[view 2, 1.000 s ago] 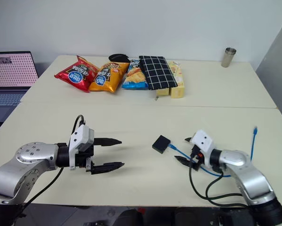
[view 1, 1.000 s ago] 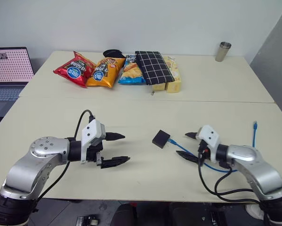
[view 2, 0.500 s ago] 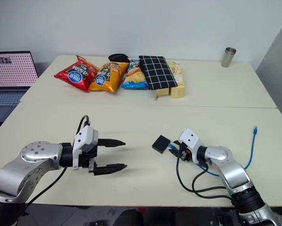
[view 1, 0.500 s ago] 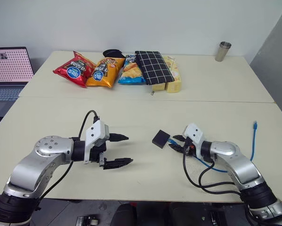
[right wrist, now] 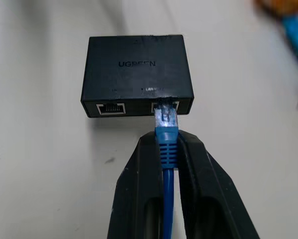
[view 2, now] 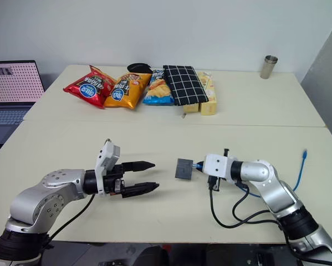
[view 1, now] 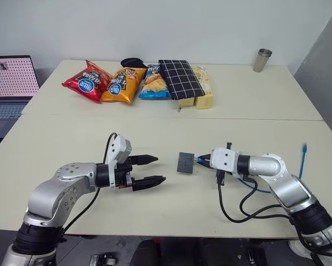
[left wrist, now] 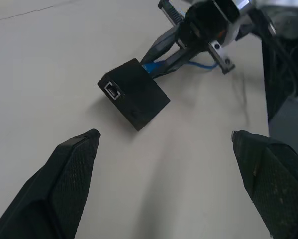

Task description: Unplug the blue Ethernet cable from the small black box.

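Observation:
The other gripper's fingers crowd the plugged side of the box, so my left gripper should next grab the box by the end [view 1: 180, 162] [left wrist: 121, 99] opposite the plug.
The small black box [view 1: 185, 163] is at the table's middle, tilted up on edge and seemingly raised a little off the top. The blue Ethernet cable [right wrist: 167, 144] is plugged into one of its two side ports. My right gripper [view 1: 202, 160] is shut on the cable just behind the plug. The rest of the cable trails right under the arm, and its free end [view 1: 304, 148] lies near the table's right edge. My left gripper [view 1: 157, 169] is open, a short way left of the box and pointing at it; the box [left wrist: 135, 93] shows ahead between its fingers.
Several snack bags [view 1: 113, 82], a black-and-white checked pouch [view 1: 180, 78] and a yellow pack lie along the far table. A metal cup [view 1: 262, 60] stands at the back right, and a laptop [view 1: 9, 83] at the far left. Thick black arm cables [view 1: 249, 208] loop near the front right.
My right gripper shut on the blue cable by the plug, rolled, and moved left and up; the box tipped up with it. The left gripper edged toward the box and rolled.

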Controlling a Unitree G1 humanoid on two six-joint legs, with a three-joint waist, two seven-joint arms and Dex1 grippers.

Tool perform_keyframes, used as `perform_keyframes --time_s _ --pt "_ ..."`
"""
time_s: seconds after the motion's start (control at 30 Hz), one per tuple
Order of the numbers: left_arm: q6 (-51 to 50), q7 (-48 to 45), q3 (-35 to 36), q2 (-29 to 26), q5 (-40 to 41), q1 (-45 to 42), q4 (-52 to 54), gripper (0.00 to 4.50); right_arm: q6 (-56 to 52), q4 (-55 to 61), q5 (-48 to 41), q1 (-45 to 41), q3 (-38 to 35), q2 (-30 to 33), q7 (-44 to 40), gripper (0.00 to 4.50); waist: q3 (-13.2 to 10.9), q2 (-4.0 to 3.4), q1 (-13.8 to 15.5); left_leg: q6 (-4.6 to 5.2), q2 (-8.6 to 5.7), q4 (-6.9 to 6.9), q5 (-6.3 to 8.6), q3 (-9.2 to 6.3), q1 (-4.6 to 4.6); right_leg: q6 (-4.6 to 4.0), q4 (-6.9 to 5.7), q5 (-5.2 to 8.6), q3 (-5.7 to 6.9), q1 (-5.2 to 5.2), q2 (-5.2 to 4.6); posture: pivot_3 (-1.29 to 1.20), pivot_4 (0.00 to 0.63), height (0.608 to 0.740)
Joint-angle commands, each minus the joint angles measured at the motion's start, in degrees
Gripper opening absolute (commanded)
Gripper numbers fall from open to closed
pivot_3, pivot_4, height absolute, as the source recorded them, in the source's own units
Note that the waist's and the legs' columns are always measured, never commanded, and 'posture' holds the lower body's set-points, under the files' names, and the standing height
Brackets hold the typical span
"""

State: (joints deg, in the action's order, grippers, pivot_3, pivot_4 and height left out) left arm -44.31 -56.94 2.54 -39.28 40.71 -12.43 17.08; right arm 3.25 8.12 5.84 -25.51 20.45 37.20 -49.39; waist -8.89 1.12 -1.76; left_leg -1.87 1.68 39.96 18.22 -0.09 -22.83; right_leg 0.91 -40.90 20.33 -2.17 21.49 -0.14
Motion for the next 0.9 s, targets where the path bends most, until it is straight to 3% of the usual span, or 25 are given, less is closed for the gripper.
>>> perform_keyframes --time_s 0.03,0.33,0.57,0.9 --pt "-3.31 3.81 2.71 3.27 4.29 -2.52 -1.27 4.5 14.54 -1.27 4.34 -3.93 -0.04 -0.98 3.15 0.13 0.01 0.01 0.08 -0.01 -0.01 0.01 -0.01 0.0 0.0 0.0 -0.01 0.0 0.0 0.0 -0.01 0.0 0.15 0.74" --pt "-6.86 7.08 4.57 7.98 9.74 -4.54 -2.8 4.5 22.37 -4.39 6.02 -6.38 -0.43 -3.6 5.29 0.13 0.03 0.06 -0.02 -0.03 0.01 0.05 -0.01 0.0 0.0 0.0 -0.02 0.0 0.03 -0.02 -0.03 0.0 0.15 0.74" --pt "-8.19 5.54 5.59 7.73 12.79 -5.51 -4.26 3.23 24.78 -5.58 7.33 -6.74 -0.82 -4.13 6.19 0.13 0.03 0.05 -0.02 -0.03 0.01 0.05 -0.02 0.0 0.01 0.0 -0.02 0.0 0.03 -0.02 -0.04 0.0 0.15 0.74" --pt "-7.64 3.64 4.92 6.65 12.14 -5.53 -4.88 1.03 27.74 -6.48 8.35 -6.66 -1.1 -4.3 7.85 0.13 0.03 0.06 0.0 -0.03 0.01 0.05 -0.02 0.0 0.01 0.0 -0.01 0.0 0.03 -0.02 -0.04 0.0 0.15 0.74"
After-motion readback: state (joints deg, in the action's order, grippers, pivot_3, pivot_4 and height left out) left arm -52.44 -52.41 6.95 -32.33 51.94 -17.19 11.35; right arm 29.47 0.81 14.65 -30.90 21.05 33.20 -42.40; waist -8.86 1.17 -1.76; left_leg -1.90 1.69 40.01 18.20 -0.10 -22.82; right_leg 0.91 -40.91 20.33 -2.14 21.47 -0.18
